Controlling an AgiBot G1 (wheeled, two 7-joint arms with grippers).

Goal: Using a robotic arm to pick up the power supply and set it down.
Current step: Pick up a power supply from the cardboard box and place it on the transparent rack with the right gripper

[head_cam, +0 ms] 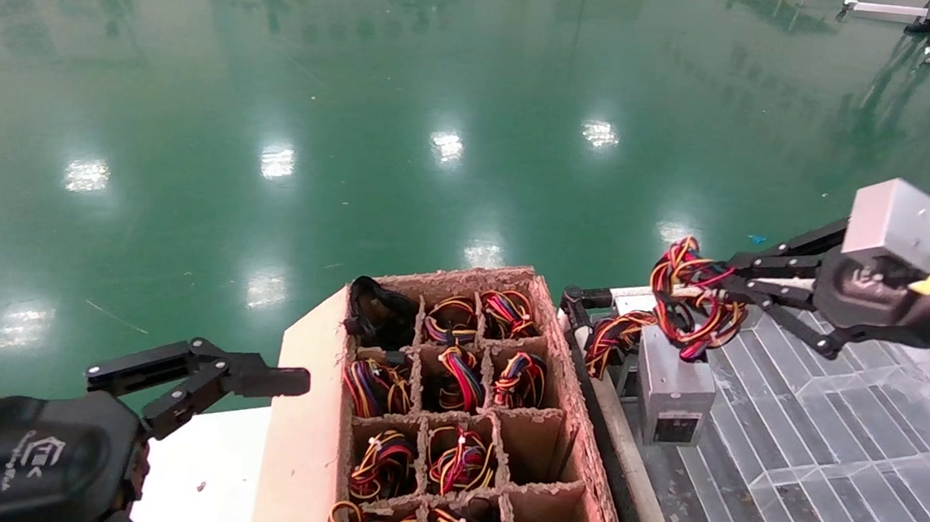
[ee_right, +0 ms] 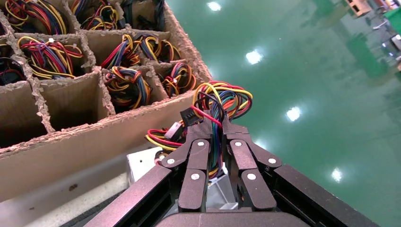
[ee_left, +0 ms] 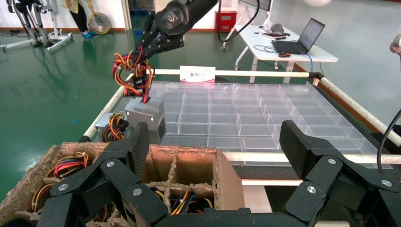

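The power supply's edge hangs above the clear tray with the wires stretched, so for now my right gripper stays closed on the power supply until its lower edge (head_cam: 672, 443) meets the tray.
My right gripper (head_cam: 675, 296) (ee_right: 215, 125) (ee_left: 142, 54) is shut on the looped red, yellow and black wire bundle (head_cam: 691, 303) (ee_right: 222, 99) of a power supply. Its silver-grey box (head_cam: 673, 390) (ee_left: 145, 118) hangs upright under the wires, over the corner of the clear tray nearest the carton. I cannot tell whether the box touches the tray. My left gripper (head_cam: 243, 397) (ee_left: 215, 142) stays open and holds nothing, low at the left beside the carton.
A cardboard carton (head_cam: 565, 358) with dividers holds several more wired power supplies; some cells are bare. Another power supply (ee_left: 111, 125) sits by the tray's corner. The clear compartment tray (head_cam: 828, 450) lies on the right, framed by white rails (ee_left: 246, 73). Green floor lies beyond.
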